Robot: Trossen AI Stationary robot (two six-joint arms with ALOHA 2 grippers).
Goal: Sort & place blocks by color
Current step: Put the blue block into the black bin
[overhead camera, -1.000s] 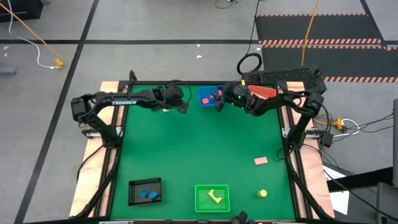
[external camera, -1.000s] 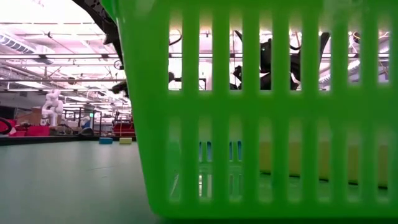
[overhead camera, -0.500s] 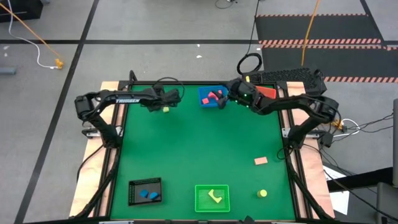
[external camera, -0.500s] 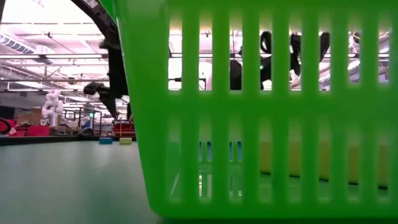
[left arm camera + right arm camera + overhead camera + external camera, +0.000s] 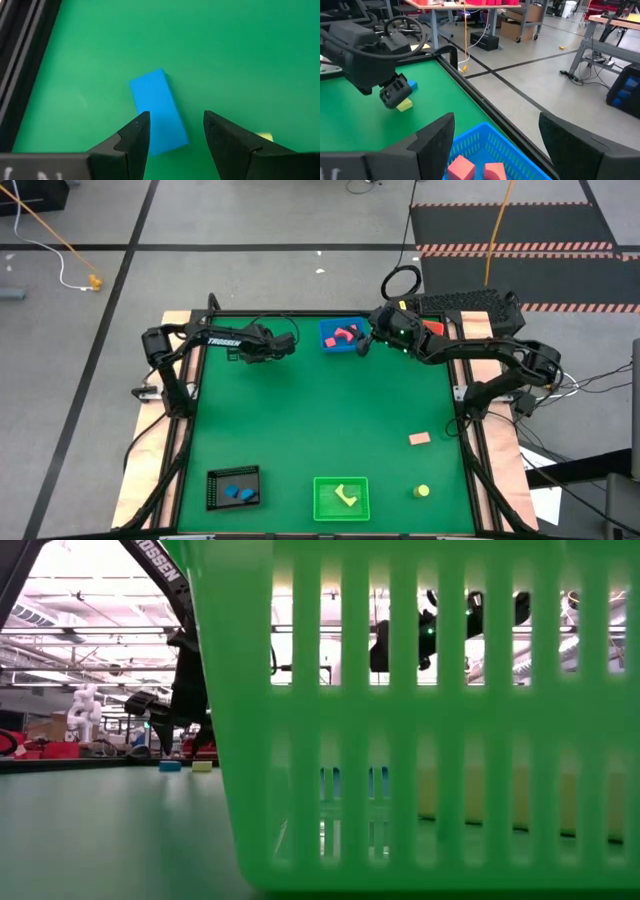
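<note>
My left gripper grips the blue bar block by its long sides near one end [image 5: 167, 132] next, to sort it into the black tray.
A blue bar block [image 5: 159, 110] lies flat on the green mat near the table's far left edge, with a small yellow block [image 5: 265, 136] beside it. My left gripper [image 5: 175, 120] hangs open just above the bar's one end, fingers on either side and not touching. In the high view my left arm [image 5: 252, 354] hides both blocks. My right gripper [image 5: 495, 125] is open and empty, at the right side of the blue tray [image 5: 342, 337], which holds red blocks [image 5: 462, 167]. A tan block [image 5: 419, 438] and a yellow cylinder [image 5: 422, 491] lie loose on the mat.
A black tray [image 5: 233, 488] with blue pieces and a green tray [image 5: 342, 497] with a yellow piece sit at the near edge. The green tray fills the low view. A red tray [image 5: 430, 327] lies under my right arm. The black table frame [image 5: 20, 60] runs close to the blue bar.
My left gripper has moved along the far edge toward the table's left and come down over the blue bar. My right gripper has drawn back a little from over the blue tray toward the table's right.
</note>
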